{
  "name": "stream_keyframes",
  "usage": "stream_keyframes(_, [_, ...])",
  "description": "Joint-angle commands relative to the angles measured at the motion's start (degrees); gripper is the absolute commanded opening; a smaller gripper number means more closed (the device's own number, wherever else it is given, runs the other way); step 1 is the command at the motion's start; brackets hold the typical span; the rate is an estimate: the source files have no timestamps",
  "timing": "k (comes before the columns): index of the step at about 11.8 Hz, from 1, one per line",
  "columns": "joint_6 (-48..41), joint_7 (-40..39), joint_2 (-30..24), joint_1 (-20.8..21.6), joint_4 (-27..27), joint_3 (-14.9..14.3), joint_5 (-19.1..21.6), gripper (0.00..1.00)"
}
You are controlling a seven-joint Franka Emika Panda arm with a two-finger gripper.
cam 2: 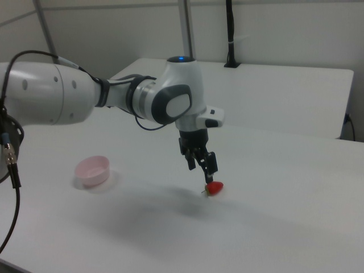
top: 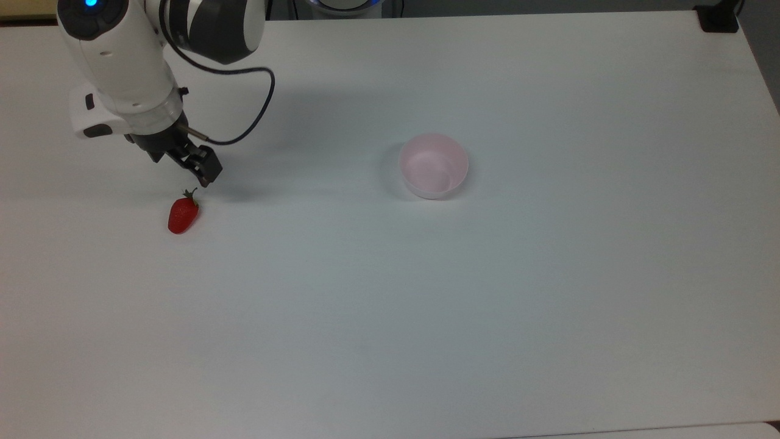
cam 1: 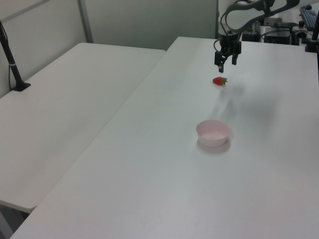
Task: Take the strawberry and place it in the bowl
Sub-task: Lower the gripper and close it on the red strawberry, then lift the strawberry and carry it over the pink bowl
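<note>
Next, my gripper picks up the strawberry by its plump red body (cam 1: 218,80) and then drops the strawberry into the pale pink bowl (cam 1: 213,132).
The red strawberry (top: 183,214) lies on the white table (top: 390,305) at the top view's left, its green cap pointing toward the table's far edge. My gripper (top: 183,167) hangs open just above and behind the cap, tilted, with nothing between its fingers. In the left view the gripper (cam 1: 225,62) hovers a little over the strawberry (cam 1: 219,80). The right view shows one fingertip (cam 2: 209,174) close above the strawberry (cam 2: 214,187). The empty pale pink bowl (top: 434,190) stands well off to the top view's right; it is also visible in the left view (cam 1: 213,141) and in the right view (cam 2: 94,177).
A black cable (top: 256,116) loops from my wrist over the table. A black clamp (top: 719,18) sits on the far right corner in the top view. A second white table (cam 1: 65,109) with a black post (cam 1: 12,62) adjoins at the left view's left.
</note>
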Motion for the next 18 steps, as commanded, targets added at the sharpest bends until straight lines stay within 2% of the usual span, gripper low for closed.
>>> stream_keyframes(1, [4.5, 7.5, 2.2, -0.3, -0.3, 0.1, -0.2, 0.93])
stream_keyframes(4, [8.6, 8.5, 4.5, -0.3, -0.3, 0.1, -0.2, 0.86])
stream_keyframes(6, [11.8, 12.0, 6.5, -0.2, -0.2, 0.1, -0.6, 0.85])
stream_keyframes(7, [12.6, 12.3, 6.7, -0.2, -0.2, 0.1, -0.8, 0.79])
stream_keyframes(12, [14.9, 11.4, 7.3, -0.1, -0.4, 0.1, -0.9, 0.26])
stream_keyframes(14, [12.2, 4.0, 4.5, 0.8, -0.7, 0.6, -1.1, 0.25])
stream_keyframes(15, [6.9, -1.0, 2.8, 2.1, -0.6, 0.9, -1.1, 0.25])
stream_keyframes(16, [3.0, -5.7, 1.2, 4.7, -0.7, 0.9, -1.1, 0.25])
stream_keyframes(18, [-3.0, -9.8, -3.1, 9.5, -2.7, 1.1, -1.1, 0.25])
